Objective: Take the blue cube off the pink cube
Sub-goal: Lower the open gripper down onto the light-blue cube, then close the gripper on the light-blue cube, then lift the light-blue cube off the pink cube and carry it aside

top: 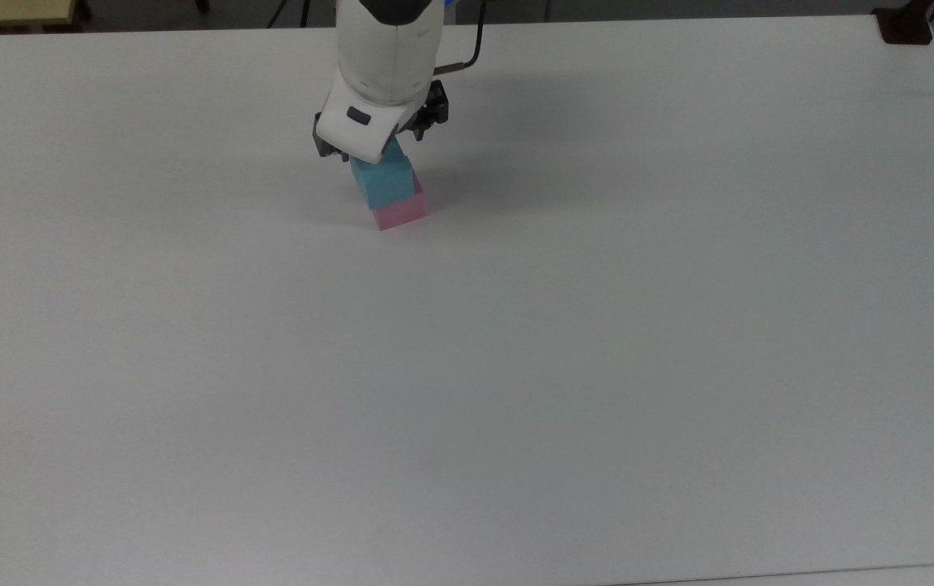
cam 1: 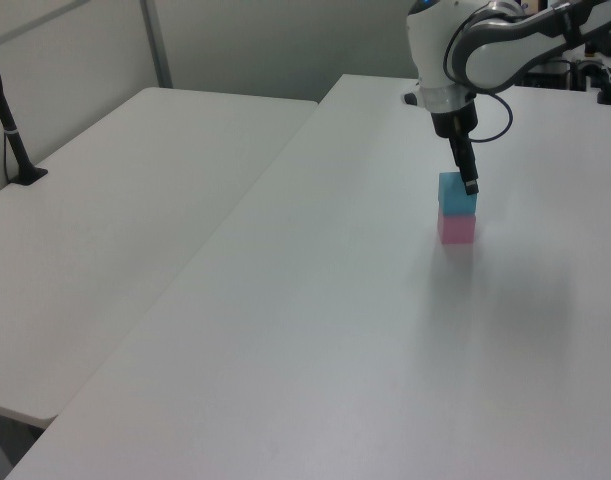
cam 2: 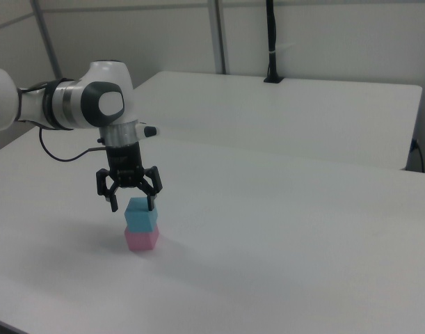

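My gripper picks up the blue cube by its upper sides next, to take the blue cube off the pink cube (cam 1: 456, 230).
The blue cube (top: 390, 184) sits on the pink cube (top: 401, 213), turned slightly askew on it, at the far middle of the white table (top: 515, 366). My gripper (top: 373, 148) hangs directly over the stack, and its white body hides the cube's top in the top view. In the right view the gripper (cam 2: 133, 202) is open. Its two fingertips (cam 2: 115, 205) reach down on either side of the blue cube (cam 2: 141, 216), level with the cube's top edge and apart from it. The pink cube (cam 2: 141, 239) rests on the table. In the left view one finger (cam 1: 469, 180) overlaps the blue cube (cam 1: 454, 195).
A second white table (cam 1: 115, 200) adjoins at the left view's left, with a black post (cam 1: 10, 130) clamped to its edge. A black clamp (top: 905, 24) sits at the table's far right corner in the top view. A black cable (cam 2: 66, 156) hangs from the arm.
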Action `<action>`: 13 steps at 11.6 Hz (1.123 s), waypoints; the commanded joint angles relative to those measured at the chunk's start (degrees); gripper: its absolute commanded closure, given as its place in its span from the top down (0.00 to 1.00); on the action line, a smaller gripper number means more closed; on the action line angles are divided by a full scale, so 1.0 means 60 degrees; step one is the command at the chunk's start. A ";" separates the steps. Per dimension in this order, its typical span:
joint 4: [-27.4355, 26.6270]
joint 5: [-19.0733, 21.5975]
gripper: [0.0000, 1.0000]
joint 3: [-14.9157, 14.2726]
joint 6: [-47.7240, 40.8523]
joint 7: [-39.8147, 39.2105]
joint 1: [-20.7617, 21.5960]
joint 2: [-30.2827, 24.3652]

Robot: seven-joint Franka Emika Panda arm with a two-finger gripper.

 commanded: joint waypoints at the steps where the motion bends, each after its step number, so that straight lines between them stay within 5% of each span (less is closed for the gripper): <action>1: -0.0030 -0.0324 0.80 -0.0047 0.0258 0.0282 0.0223 0.0121; 4: 0.0000 -0.0324 0.60 -0.0047 0.0128 0.0122 0.0237 0.0078; 7: 0.0059 -0.0324 0.57 -0.0061 -0.0470 -0.0549 -0.0025 -0.0315; 13: 0.0540 -0.0208 0.57 -0.0324 -0.0740 -0.2442 -0.2206 -0.0759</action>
